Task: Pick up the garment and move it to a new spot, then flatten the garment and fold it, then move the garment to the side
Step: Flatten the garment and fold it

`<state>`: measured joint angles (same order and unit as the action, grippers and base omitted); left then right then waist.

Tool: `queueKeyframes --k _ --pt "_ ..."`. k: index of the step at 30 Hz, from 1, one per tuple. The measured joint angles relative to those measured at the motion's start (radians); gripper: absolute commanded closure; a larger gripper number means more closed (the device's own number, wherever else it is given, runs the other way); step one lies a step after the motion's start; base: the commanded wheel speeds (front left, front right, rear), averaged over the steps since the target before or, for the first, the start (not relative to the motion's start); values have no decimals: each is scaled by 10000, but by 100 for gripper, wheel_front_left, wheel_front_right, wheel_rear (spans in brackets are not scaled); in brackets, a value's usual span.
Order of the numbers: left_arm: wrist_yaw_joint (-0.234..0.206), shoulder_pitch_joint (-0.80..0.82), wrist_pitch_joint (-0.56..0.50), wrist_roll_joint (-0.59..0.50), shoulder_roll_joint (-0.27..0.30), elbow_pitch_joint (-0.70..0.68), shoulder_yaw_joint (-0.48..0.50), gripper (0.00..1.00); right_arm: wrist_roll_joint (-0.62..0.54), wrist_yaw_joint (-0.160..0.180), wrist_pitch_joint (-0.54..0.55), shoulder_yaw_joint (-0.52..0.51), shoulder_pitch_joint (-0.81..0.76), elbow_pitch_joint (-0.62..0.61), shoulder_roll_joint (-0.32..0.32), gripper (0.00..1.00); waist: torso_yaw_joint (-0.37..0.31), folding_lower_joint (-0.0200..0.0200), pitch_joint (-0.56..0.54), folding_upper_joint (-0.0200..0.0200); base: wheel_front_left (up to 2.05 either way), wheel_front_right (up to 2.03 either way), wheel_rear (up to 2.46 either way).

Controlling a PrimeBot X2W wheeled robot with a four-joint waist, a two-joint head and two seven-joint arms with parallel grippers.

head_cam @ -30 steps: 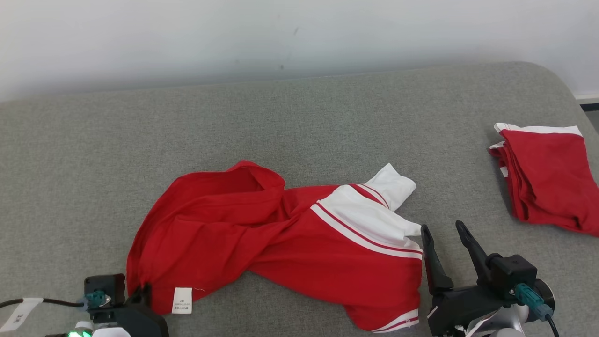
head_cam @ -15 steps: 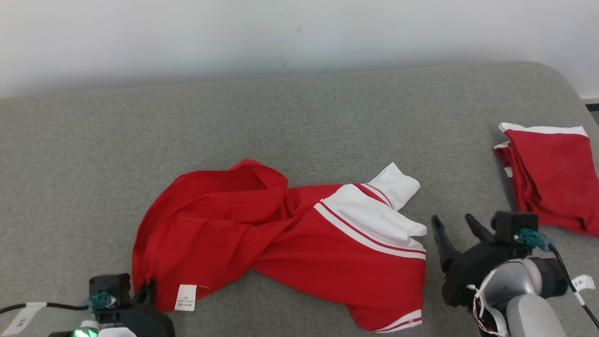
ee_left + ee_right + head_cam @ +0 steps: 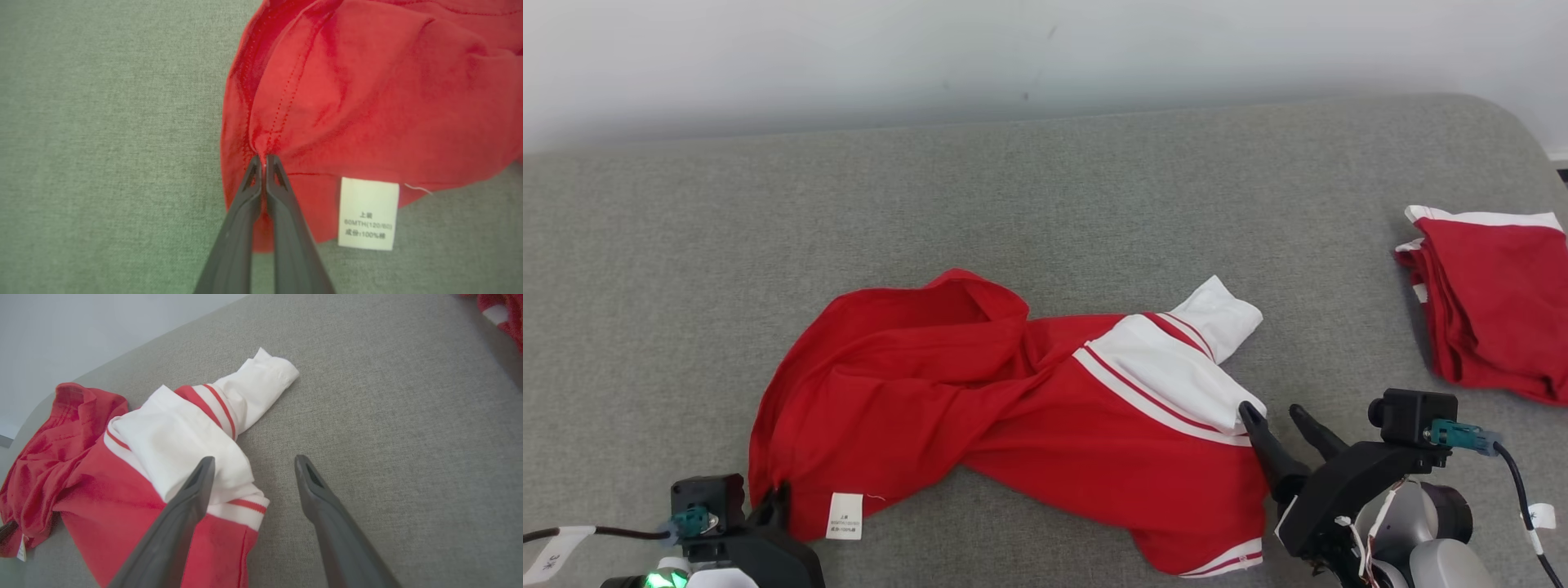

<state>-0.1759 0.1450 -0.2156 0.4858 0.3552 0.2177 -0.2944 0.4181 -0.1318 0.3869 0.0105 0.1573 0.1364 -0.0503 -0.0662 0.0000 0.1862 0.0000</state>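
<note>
The garment is twisted. Next, my right gripper will grip it by its edge at the plain end of the white sleeve (image 3: 1174, 377) to flatten the garment.
The garment (image 3: 1013, 425) is a red top with white, red-striped sleeves, lying crumpled and twisted in the middle of the grey cushion. My left gripper (image 3: 774, 500) is at the garment's near left corner. In the left wrist view this gripper (image 3: 263, 157) is shut on a puckered fold of the red hem (image 3: 367, 90), just left of a white care label (image 3: 367, 213). My right gripper (image 3: 1272, 411) stands open at the garment's right edge. In the right wrist view this gripper (image 3: 254, 459) straddles the sleeve's edge, with its left finger (image 3: 192, 494) over the white sleeve (image 3: 184, 445) and its right finger above bare cushion.
A second red and white garment (image 3: 1494, 302) lies folded at the far right of the cushion (image 3: 1094, 188), and shows in the right wrist view's top corner (image 3: 500, 314). A pale wall runs behind. The cushion's rounded corner is at the upper right.
My left gripper has closed the last bit onto the hem. My right gripper has swung left and lower, coming up against the white sleeve. The head camera shifted slightly.
</note>
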Motion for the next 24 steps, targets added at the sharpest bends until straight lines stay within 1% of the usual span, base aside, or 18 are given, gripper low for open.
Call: queueKeyframes --k 6,13,14,15,16,17,18,19,20,21,22,24 --pt "-44 31 -4 15 23 -27 -12 100 909 0 543 460 55 -8 0 0 -146 0 -20 0 0 0 0" --pt "-61 62 -2 15 12 -73 -104 100 1172 0 617 685 203 13 2 0 -103 1 17 0 0 0 0" --pt "-59 73 -2 17 4 -73 -119 100 1139 0 600 673 274 21 0 10 -83 0 27 0 0 0 0" --pt "-59 80 0 19 -2 -73 -132 100 1068 0 562 665 324 25 2 10 -62 0 37 0 0 0 0" --pt "-59 88 2 33 -6 -71 -144 100 993 0 527 654 345 40 2 25 -43 0 45 0 0 0 0" --pt "-59 92 27 46 -10 -65 -150 100 917 0 518 623 358 65 2 28 -23 0 52 0 0 0 0" --pt "-59 94 29 50 -13 -59 -155 100 874 0 516 589 385 90 2 44 -5 0 59 0 0 0 0" --pt "-58 96 31 69 -17 -54 -163 100 819 0 516 566 424 105 0 51 11 1 63 0 0 0 0" --pt "-58 99 35 73 -19 -44 -173 100 761 0 514 546 457 117 0 54 25 0 66 0 0 0 0" --pt "-56 103 42 75 -21 -33 -176 100 717 0 514 523 473 132 2 60 35 0 68 0 0 0 0" --pt "-44 107 44 77 -21 -19 -178 100 713 0 516 514 474 148 2 70 40 1 66 0 0 0 0" --pt "-46 128 77 90 -21 6 -178 100 619 0 512 500 477 150 2 84 37 0 62 0 0 0 0"
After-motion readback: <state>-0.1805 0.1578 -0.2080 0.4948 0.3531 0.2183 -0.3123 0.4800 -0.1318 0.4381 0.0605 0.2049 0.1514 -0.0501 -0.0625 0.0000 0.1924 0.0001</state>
